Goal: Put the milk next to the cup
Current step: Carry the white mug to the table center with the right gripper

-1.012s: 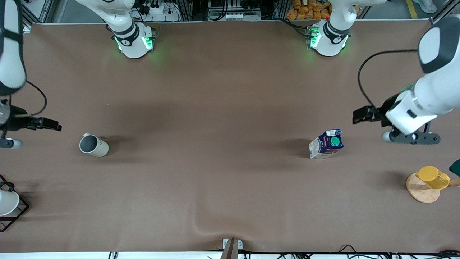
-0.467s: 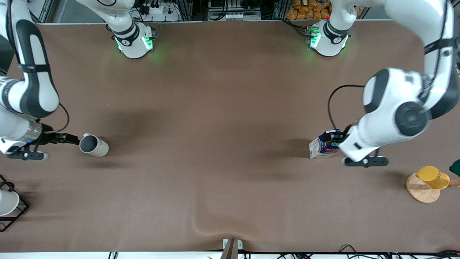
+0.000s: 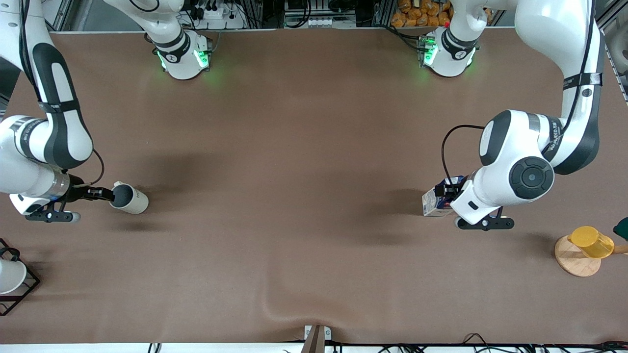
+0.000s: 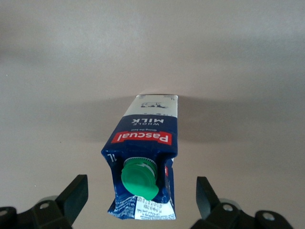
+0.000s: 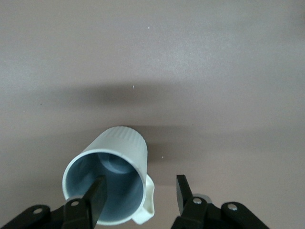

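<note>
My left gripper picks up the milk carton by its capped top end next, to place the milk beside the cup.
The milk (image 3: 431,201) stands toward the left arm's end of the table, a dark blue carton with a green cap (image 4: 139,177). My left gripper (image 3: 449,189) is low over it. In the left wrist view the left gripper (image 4: 140,198) is open, with the milk (image 4: 143,138) between its fingers and a gap on each side. The cup (image 3: 129,198) stands toward the right arm's end, cream-white with a dark grey inside. My right gripper (image 3: 105,194) is closing at the cup's rim. In the right wrist view the right gripper (image 5: 140,195) has one finger inside the cup (image 5: 116,152) and the other outside by the handle.
A yellow cup (image 3: 590,241) on a round wooden stand sits at the left arm's end, nearer the front camera than the milk. A white cup in a black wire rack (image 3: 19,284) sits at the right arm's end. The brown cloth (image 3: 304,147) has a ridge (image 3: 274,304) near the front edge.
Both arms have swung in and come down. The left gripper moved over the milk and now straddles it. The right gripper moved to the cup and one finger went inside it.
</note>
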Available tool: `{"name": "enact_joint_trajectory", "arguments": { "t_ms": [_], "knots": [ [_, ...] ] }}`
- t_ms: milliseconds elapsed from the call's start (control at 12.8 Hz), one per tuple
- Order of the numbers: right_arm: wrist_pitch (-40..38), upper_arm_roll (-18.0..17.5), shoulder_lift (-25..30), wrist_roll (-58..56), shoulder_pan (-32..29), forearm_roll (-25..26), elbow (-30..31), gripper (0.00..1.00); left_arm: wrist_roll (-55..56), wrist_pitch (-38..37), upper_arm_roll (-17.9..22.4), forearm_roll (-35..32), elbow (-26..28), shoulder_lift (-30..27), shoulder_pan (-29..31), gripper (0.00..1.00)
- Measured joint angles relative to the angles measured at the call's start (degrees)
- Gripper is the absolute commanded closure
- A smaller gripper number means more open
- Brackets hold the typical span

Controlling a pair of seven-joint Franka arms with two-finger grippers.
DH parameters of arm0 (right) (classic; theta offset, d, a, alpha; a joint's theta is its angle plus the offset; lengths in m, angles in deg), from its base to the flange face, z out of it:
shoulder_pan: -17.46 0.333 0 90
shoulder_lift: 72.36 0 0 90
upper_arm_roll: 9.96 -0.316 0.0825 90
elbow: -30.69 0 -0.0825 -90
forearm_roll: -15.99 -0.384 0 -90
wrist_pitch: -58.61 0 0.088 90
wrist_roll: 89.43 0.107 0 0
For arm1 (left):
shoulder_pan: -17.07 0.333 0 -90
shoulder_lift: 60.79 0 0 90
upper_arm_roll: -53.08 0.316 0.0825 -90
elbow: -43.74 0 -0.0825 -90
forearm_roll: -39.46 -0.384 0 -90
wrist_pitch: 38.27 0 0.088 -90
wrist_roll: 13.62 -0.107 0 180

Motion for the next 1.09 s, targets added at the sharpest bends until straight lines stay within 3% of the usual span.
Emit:
{"name": "enact_joint_trajectory", "arguments": {
  "t_ms": [156, 467, 545, 623, 856, 1090],
  "knots": [
    [1.4, 0.0, -0.9, -0.5, -0.1, 0.0, 0.1, 0.51, 0.0, 1.4, 0.0, 0.0, 1.9, 0.0, 0.0, 0.00],
    [2.5, 0.0, -1.7, -0.8, -0.1, 0.0, 0.8, 1.00, 0.0, 2.3, 0.0, 0.0, 4.5, 0.0, 0.1, 0.03],
    [2.5, 0.0, -1.7, -0.8, -0.1, 0.0, 0.8, 1.00, 0.0, 2.4, 0.0, 0.0, 4.9, 0.0, 0.2, 0.67],
    [2.5, 0.0, -1.7, -0.8, -0.1, 0.0, 0.9, 1.00, 0.0, 2.6, 0.0, 0.0, 5.3, 0.1, 0.2, 1.00],
    [1.8, -0.4, -1.5, -0.8, 0.0, -0.1, 0.7, 1.00, 0.0, 3.3, -0.1, 0.0, 5.6, 0.7, 0.2, 1.00],
    [-7.4, -1.2, -0.3, 3.2, 2.4, -4.2, -1.8, 1.00, 0.0, 4.1, -0.1, 0.0, 5.3, 0.6, 0.2, 1.00]
  ]
}}
